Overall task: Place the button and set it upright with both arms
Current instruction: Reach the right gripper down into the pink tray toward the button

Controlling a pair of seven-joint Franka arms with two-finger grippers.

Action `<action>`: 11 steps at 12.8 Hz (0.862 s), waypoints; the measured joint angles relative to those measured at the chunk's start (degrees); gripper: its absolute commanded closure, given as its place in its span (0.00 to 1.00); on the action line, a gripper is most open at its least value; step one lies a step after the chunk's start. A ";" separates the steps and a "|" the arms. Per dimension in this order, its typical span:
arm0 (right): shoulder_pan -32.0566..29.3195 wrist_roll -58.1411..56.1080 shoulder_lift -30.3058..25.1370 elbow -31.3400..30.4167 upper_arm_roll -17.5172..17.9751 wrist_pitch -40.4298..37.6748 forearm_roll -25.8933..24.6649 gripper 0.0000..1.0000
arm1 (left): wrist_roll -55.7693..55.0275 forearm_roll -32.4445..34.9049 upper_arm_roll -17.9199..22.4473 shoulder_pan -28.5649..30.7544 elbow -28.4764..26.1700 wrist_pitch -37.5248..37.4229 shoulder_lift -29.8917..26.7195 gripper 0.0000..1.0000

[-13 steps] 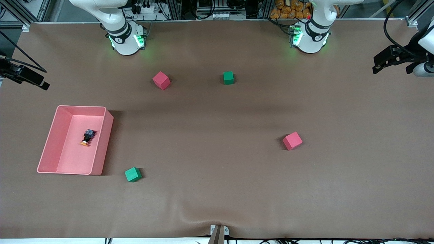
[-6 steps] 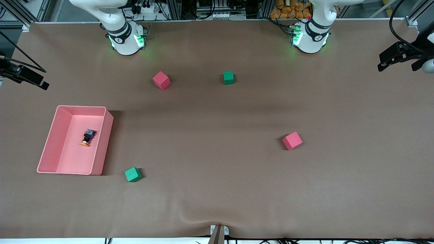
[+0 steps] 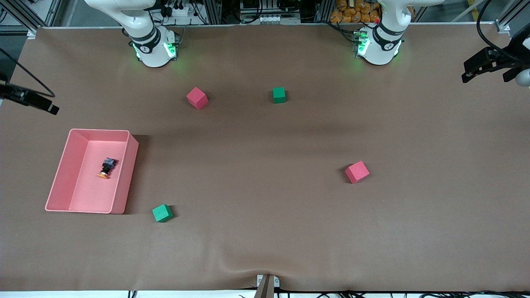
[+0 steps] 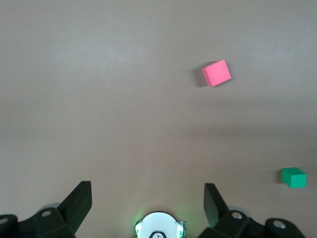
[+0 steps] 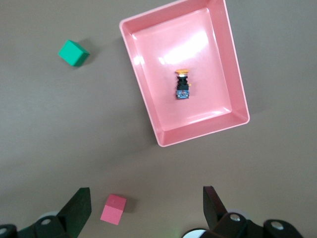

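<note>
Next, my right gripper grabs the button by its black body (image 3: 108, 165). That leaves the button's orange cap (image 3: 102, 174) free on top once the button stands upright.
The button (image 3: 106, 167) lies on its side in the pink tray (image 3: 128, 174), its orange cap toward the front camera and its black body away from it. It also shows in the right wrist view (image 5: 183, 84), inside the tray (image 5: 140, 84). My right gripper (image 3: 51, 108) is high over the table edge at the right arm's end, open and empty, its own view (image 5: 146, 191) looking down on the tray. My left gripper (image 3: 470, 74) is high over the table edge at the left arm's end, open and empty (image 4: 147, 187).
Two red cubes (image 3: 196, 98) (image 3: 357, 171) and two green cubes (image 3: 279, 94) (image 3: 162, 213) lie scattered on the brown table. One green cube (image 5: 73, 53) sits beside the tray's near corner. The arms' bases (image 3: 154, 49) (image 3: 379, 45) stand at the table's back edge.
The left gripper has drawn up and outward toward the left arm's end of the table. The right gripper has shifted slightly outward. The button, tray and cubes have not moved.
</note>
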 measured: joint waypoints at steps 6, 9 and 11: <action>-0.15 -20.76 14.46 -7.48 -6.08 18.36 2.50 0.00 | 0.33 0.01 0.39 2.69 0.31 0.00 -0.19 0.00; -0.13 -23.14 20.83 -11.39 -6.75 27.74 3.21 0.00 | 0.33 0.01 0.39 2.79 0.39 0.00 -0.24 0.00; 0.18 -24.03 24.08 -11.65 -6.65 32.00 3.42 0.00 | 0.33 0.01 0.48 3.03 0.40 0.00 -0.26 0.00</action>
